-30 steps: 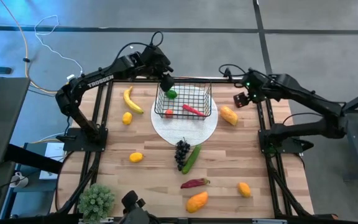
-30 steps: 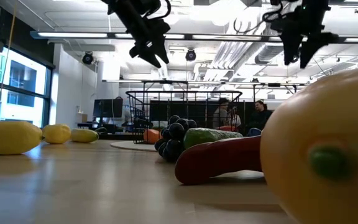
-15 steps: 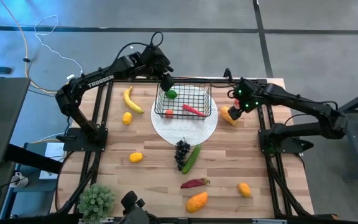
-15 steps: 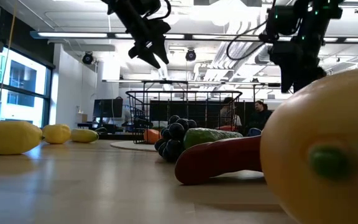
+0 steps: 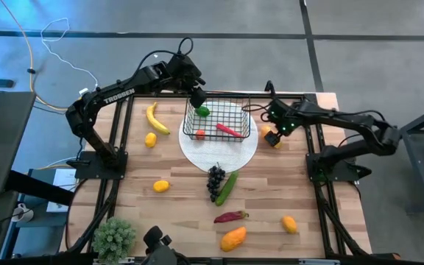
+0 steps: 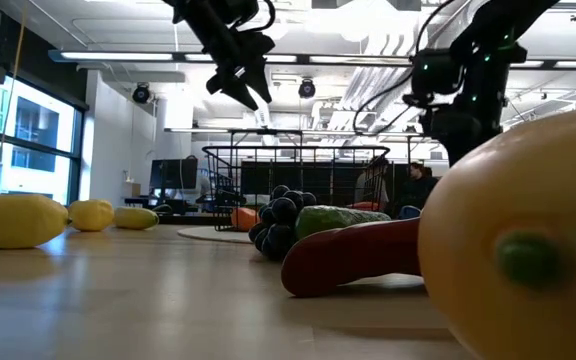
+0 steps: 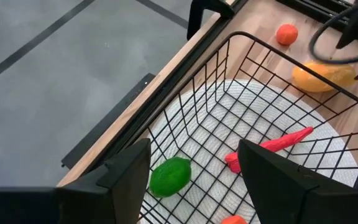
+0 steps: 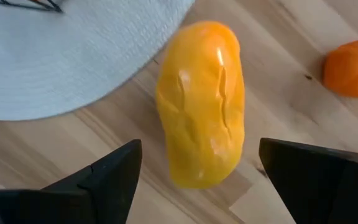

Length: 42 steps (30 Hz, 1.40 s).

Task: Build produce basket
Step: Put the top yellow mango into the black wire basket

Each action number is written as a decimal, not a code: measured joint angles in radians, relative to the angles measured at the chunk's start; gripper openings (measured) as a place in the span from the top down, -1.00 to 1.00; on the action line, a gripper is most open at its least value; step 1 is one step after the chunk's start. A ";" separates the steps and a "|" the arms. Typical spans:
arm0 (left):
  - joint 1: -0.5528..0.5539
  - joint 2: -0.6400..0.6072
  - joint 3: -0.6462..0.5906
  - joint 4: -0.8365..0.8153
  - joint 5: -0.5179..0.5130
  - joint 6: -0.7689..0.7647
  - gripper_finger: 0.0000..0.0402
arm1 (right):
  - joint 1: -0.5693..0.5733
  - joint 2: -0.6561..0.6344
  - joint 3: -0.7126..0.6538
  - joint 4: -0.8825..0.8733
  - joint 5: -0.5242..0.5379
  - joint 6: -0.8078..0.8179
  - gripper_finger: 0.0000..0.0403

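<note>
The right gripper isn't ready to close on the mango yet and needs to come down first, because its fingers are above the top of the mango.
The black wire basket (image 5: 218, 120) stands on the round white plate (image 5: 219, 153) and holds a green lime (image 5: 203, 111), a red chilli (image 5: 229, 130) and a small tomato (image 5: 199, 134). My left gripper (image 5: 197, 96) is open and empty above the basket's far left corner; its wrist view shows the lime (image 7: 169, 176) and chilli (image 7: 269, 146) below. My right gripper (image 5: 274, 137) is open, low over an orange-yellow mango (image 8: 201, 102) that lies on the table by the plate's right edge. Its fingers stand on either side of the mango without touching it.
A small orange fruit (image 8: 353, 68) lies just beyond the mango. A banana (image 5: 155, 118) and lemon (image 5: 150, 139) lie left of the plate. Grapes (image 5: 216, 180), a cucumber (image 5: 227, 188), a dark chilli (image 5: 231, 216), another mango (image 5: 233, 238) and lemons lie nearer. A potted plant (image 5: 114, 237) stands near left.
My right gripper has gone down and toward the table's left and near edges, from beside the basket's far right corner to just over the mango by the plate. It stays open.
</note>
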<state>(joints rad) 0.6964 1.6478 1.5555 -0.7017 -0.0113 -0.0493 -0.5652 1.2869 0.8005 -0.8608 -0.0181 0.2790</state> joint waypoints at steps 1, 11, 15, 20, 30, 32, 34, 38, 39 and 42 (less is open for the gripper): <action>0.000 0.000 0.000 0.000 0.000 0.000 -0.15 | 0.000 0.015 0.000 0.000 0.000 0.000 -0.52; 0.000 0.000 0.000 0.000 0.000 0.000 -0.15 | 0.000 0.158 0.000 0.013 0.014 0.010 -0.52; 0.006 0.000 0.000 0.000 -0.002 0.008 -0.15 | 0.000 0.187 0.000 0.012 0.014 0.041 -0.43; 0.014 0.000 0.000 0.000 -0.004 0.008 -0.15 | 0.000 0.193 0.000 0.012 0.014 0.064 -0.05; 0.040 0.001 0.000 -0.008 -0.003 0.008 -0.15 | 0.000 0.189 0.051 -0.073 -0.018 0.116 0.21; 0.048 0.000 0.000 -0.019 -0.003 0.008 -0.15 | 0.000 0.176 0.080 -0.105 -0.017 0.134 0.21; 0.055 0.001 0.000 -0.029 -0.003 0.008 -0.15 | 0.000 0.155 0.110 -0.122 -0.014 0.157 0.21; 0.071 0.001 0.000 -0.054 -0.003 0.001 -0.15 | 0.000 0.113 0.174 -0.177 0.034 0.201 0.21; 0.074 0.001 0.000 -0.058 -0.003 0.000 -0.15 | 0.000 0.103 0.192 -0.183 0.044 0.210 0.21; 0.078 0.001 0.000 -0.060 -0.003 0.000 -0.15 | 0.000 0.080 0.247 -0.199 0.075 0.212 0.22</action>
<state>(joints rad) 0.7740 1.6485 1.5558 -0.7619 -0.0147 -0.0494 -0.5652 1.3666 1.0477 -1.0600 0.0571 0.4910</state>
